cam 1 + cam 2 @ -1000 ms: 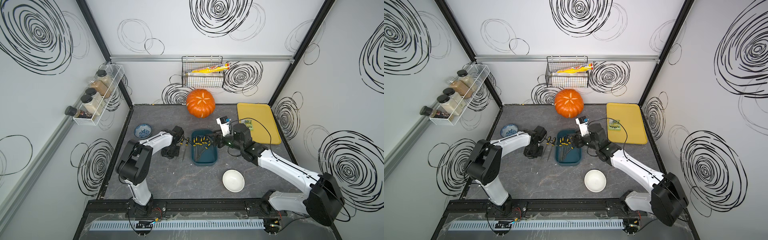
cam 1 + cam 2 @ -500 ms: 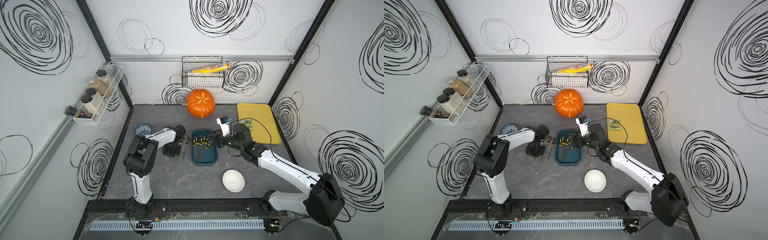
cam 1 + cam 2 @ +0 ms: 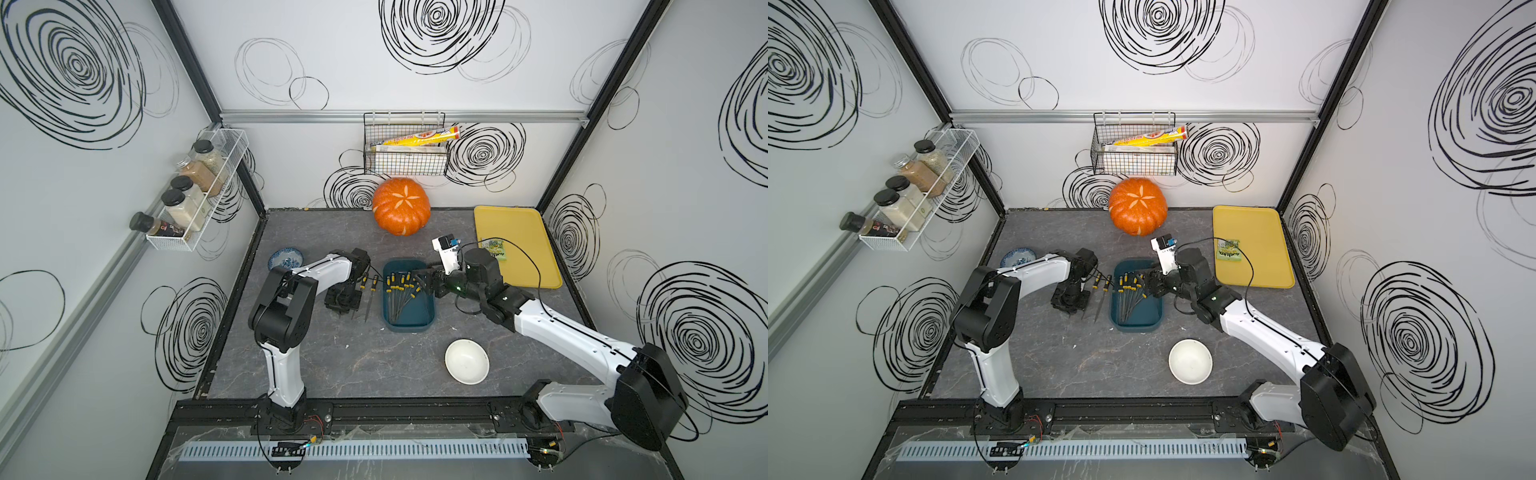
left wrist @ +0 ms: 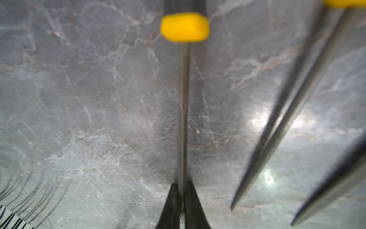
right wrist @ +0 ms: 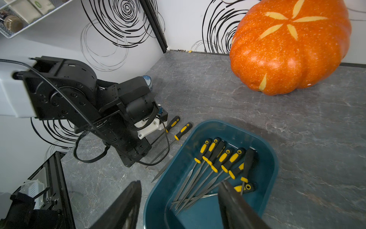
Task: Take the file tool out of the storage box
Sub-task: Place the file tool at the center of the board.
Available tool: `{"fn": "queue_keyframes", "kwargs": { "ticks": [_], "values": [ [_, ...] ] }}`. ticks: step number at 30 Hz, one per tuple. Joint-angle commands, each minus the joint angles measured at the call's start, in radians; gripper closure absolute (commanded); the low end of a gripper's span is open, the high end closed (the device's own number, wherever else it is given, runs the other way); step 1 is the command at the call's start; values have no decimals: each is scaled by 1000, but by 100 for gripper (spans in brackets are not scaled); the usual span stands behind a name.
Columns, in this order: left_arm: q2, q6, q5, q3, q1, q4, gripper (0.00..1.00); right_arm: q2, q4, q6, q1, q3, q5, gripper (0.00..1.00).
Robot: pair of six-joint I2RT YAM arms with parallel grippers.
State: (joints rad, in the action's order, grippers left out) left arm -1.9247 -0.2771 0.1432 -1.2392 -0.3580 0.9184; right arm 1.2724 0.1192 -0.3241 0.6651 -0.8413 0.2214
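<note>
My left gripper opens now, since the flat table is close below the file and the file would end there beside the two files.
The dark teal storage box (image 3: pixel 409 330) (image 5: pixel 274 158) sits mid-table and holds several file tools (image 3: pixel 399 291) (image 5: pixel 217 158) with black-and-yellow handles. My left gripper (image 4: pixel 182 186) (image 3: pixel 344 299) is low over the table just left of the box, shut on the thin blade of one file tool (image 4: pixel 183 99). That file's yellow collar points away from the fingers. Two more files (image 5: pixel 183 130) (image 3: pixel 371 297) lie on the table beside it. My right gripper (image 5: pixel 180 184) (image 3: pixel 428 282) hovers open over the box's right side. One finger is outside the rim, and nothing is between the fingers.
An orange pumpkin (image 3: pixel 401 205) stands at the back. A yellow tray (image 3: pixel 515 249) with a small packet lies at the back right. A white bowl (image 3: pixel 466 360) sits in front of the box, and a blue patterned dish (image 3: pixel 284 258) is at the left.
My left arm's elbow has swung up and toward the middle, while its gripper stays beside the box. The right arm has not moved.
</note>
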Motion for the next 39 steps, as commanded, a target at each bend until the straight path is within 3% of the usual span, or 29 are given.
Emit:
{"fn": "queue_keyframes", "kwargs": {
  "ticks": [1,12,30,35,39],
  "values": [
    [-42,10,-21,4,9,20,99,20,14,3,-3,7,7,34],
    [3,9,-25,12,8,11,92,56,19,-2,-3,5,12,34],
    [84,-33,16,13,-29,27,62,83,36,-9,-2,7,29,34],
    [271,-113,23,33,-47,-28,48,154,-14,6,-2,-34,-16,40],
    [473,-162,-140,105,-46,-252,35,246,-125,23,-1,-125,-73,49]
  ]
}}
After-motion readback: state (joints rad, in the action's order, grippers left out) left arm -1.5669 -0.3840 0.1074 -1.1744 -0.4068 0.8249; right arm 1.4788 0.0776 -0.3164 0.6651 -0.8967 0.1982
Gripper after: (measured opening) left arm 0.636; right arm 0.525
